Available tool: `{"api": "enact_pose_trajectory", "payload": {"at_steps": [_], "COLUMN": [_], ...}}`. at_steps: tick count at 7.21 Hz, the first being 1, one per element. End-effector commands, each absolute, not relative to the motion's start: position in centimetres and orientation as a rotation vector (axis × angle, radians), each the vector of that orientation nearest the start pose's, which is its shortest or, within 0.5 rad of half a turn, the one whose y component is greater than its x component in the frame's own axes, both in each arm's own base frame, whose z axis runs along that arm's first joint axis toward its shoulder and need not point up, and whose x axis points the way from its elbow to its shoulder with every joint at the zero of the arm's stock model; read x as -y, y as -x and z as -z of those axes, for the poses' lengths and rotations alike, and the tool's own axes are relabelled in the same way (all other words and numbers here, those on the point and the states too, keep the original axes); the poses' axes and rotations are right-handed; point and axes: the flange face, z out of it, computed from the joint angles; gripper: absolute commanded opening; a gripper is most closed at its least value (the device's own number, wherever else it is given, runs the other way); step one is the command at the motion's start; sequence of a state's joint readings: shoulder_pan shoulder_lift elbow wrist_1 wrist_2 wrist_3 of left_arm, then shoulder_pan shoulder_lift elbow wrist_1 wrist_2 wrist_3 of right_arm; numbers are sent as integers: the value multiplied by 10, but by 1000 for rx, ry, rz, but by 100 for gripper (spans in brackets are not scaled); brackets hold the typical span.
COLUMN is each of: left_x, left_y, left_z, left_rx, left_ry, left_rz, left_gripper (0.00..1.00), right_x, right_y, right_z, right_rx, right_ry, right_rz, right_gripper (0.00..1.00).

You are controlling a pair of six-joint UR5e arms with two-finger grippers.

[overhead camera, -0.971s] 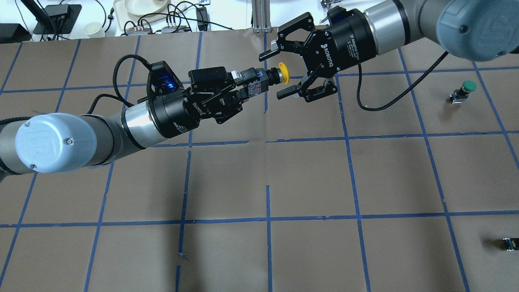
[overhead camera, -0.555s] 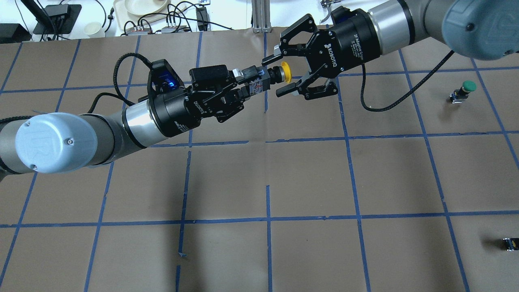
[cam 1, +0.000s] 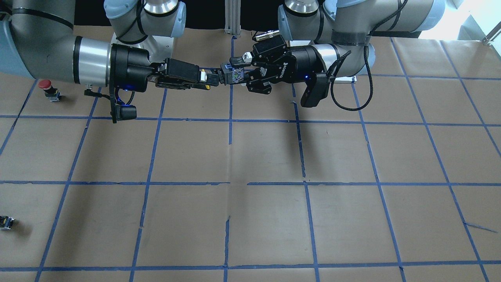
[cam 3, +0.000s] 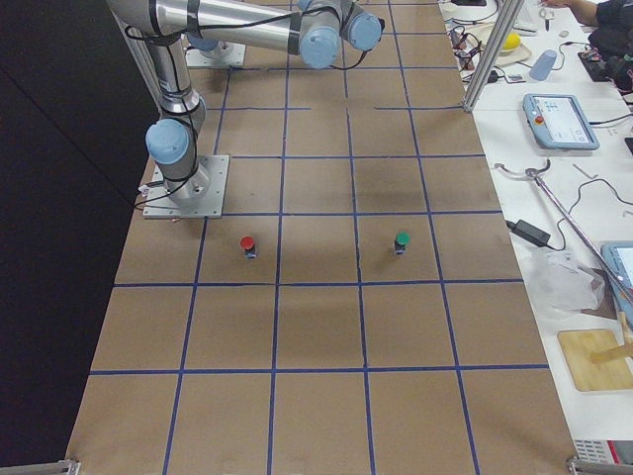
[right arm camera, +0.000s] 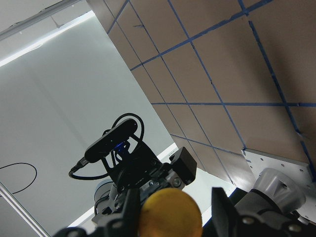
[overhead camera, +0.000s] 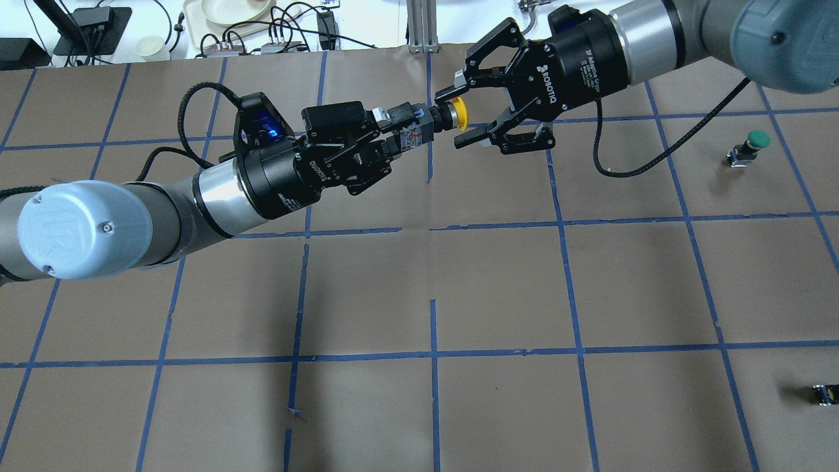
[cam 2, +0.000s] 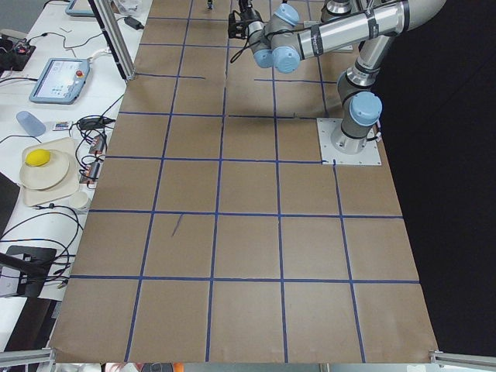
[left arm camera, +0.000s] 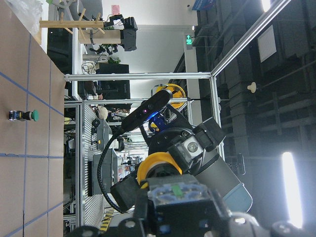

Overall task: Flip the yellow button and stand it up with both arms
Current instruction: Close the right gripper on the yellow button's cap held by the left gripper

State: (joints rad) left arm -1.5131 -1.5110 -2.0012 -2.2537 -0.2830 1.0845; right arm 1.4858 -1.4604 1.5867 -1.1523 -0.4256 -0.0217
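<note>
Next, my right gripper grabs the yellow button by its yellow cap. This leaves the yellow button's blocky base (cam 1: 233, 74) free to stand on the tabletop.
The yellow button (overhead camera: 461, 113) is held in the air, lying sideways with its cap pointing right. My left gripper (overhead camera: 408, 128) is shut on its black body and blocky base. My right gripper (overhead camera: 457, 116) is open, and its jaws straddle the yellow cap with a small gap on each side. In the right wrist view the cap (right arm camera: 170, 215) sits between the two fingers. In the left wrist view the cap (left arm camera: 158, 166) shows beyond the base I hold. In the front view the two grippers meet above the table's far middle, left gripper (cam 1: 234, 75) and right gripper (cam 1: 208, 79).
A green button (overhead camera: 754, 145) stands upright at the right. A red button (cam 1: 47, 87) stands near the robot's right side. A small dark object shows at the near right. The brown table (overhead camera: 432, 288) has a blue tape grid.
My right gripper's jaws have narrowed around the yellow cap, and the gripper has shifted slightly right and up in the view. My left gripper has raised the button a little.
</note>
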Motion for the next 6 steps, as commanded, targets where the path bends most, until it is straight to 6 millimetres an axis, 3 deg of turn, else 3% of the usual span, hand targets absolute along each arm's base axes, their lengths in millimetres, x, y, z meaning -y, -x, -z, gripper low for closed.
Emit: {"api": "enact_pose_trajectory", "payload": {"at_steps": [1,6], "left_x": [426,426], "left_y": [205,205], "left_z": [-372,-373], "left_rx": [1423,1423], "left_ry": [-208,-203], "left_rz": [-261,-266], "left_gripper": [17,18], "right_x": [518,519], "right_y": [-180,-180], "right_z": [-449,-455], "right_rx": [-1916,-1917], "right_ry": [-407,-407], "right_rz": [-468,-461], "right_gripper": [30,28]}}
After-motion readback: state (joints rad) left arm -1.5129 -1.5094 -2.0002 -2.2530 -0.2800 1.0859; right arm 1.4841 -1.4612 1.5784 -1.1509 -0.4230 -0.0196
